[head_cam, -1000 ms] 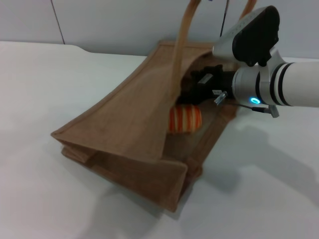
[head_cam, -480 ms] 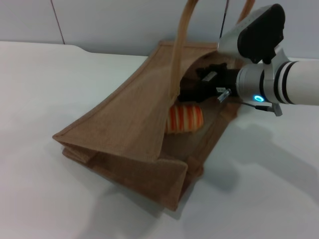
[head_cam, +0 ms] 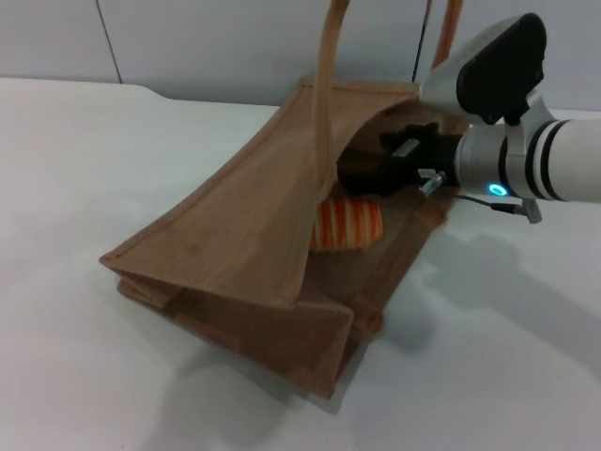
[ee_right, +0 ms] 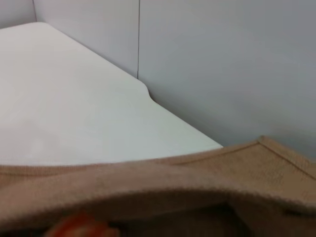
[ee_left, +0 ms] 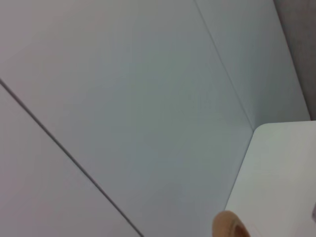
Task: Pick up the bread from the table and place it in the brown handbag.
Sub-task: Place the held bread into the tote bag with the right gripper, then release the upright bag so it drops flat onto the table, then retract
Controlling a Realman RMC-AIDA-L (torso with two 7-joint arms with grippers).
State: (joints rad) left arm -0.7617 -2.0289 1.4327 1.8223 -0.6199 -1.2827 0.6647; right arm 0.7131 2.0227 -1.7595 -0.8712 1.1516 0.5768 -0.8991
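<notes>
The tan handle rises high above the brown handbag [head_cam: 235, 235] in the head view, so my left gripper stays closed on the tan handle for now. It's too early to let go: I should raise my left gripper about 3 cm first, then release the handle.
The brown handbag [head_cam: 235, 235] lies on the white table [head_cam: 94, 150] with its mouth held up. Its tan handles [head_cam: 329, 85] run straight up out of the head view. The bread [head_cam: 346, 224], cream with orange stripes, lies inside the bag on its lower wall. My right gripper [head_cam: 376, 167] is in the bag's mouth, just above and behind the bread, apart from it, and looks open and empty. The right wrist view shows the bag's bound rim [ee_right: 197, 165] and a bit of the orange bread [ee_right: 79, 228]. My left gripper is out of view; its wrist view shows only a handle tip [ee_left: 228, 226].
A grey panelled wall [head_cam: 235, 38] stands behind the table. The table's rounded far corner [ee_right: 143, 89] lies beyond the bag. Bare white tabletop spreads to the left and front of the bag.
My right gripper has drawn back to the right, away from the bread. The bread stays lying in the bag. The handles have straightened upward.
</notes>
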